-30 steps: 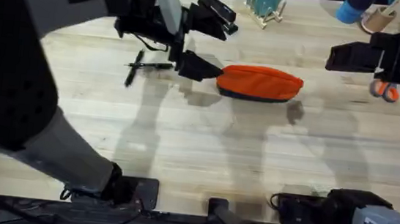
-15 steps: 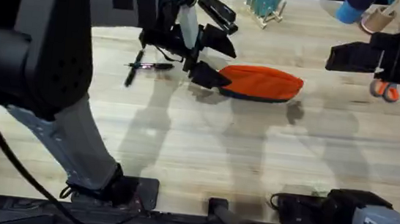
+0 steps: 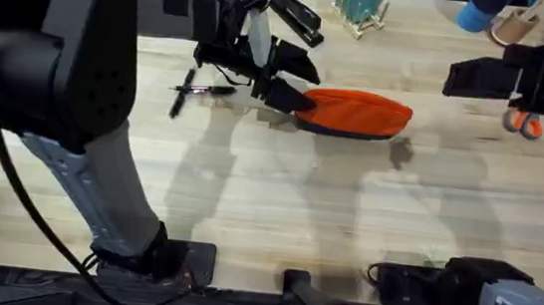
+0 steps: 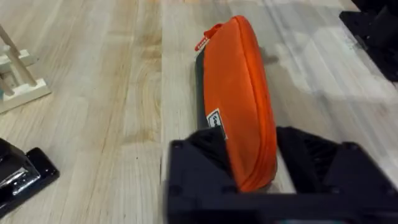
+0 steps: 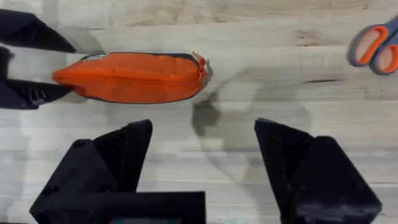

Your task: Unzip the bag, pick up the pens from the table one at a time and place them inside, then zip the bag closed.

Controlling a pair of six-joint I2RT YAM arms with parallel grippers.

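My left gripper grabs the bag by its end [image 4: 252, 171] beside the white label next, which leaves the orange bag's zipper pull [image 4: 202, 43] free to open.
The orange bag [image 3: 358, 113] lies zipped shut on the table [image 3: 277, 203], its zipper running along the top. My left gripper [image 3: 297, 82] is closing, with one finger on each side of the bag's left end. The left wrist view shows that end of the bag [image 4: 239, 106] between my fingers [image 4: 205, 158]. Two black pens [image 3: 196, 90] lie just left of the bag, one across the other. My right gripper [image 3: 464, 79] hovers open and holds nothing, up and to the right of the bag [image 5: 130, 77].
A black stapler [image 3: 296, 15] lies behind the bag, beside a small dish rack [image 3: 359, 3]. Orange-handled scissors [image 3: 523, 122] rest at the right, and they also appear in the right wrist view [image 5: 375, 50]. Cups [image 3: 510, 23] stand at the back right corner.
My left arm has swung right, and its closing fingers now straddle the bag's left end. The right arm, the bag and the pens have not moved.
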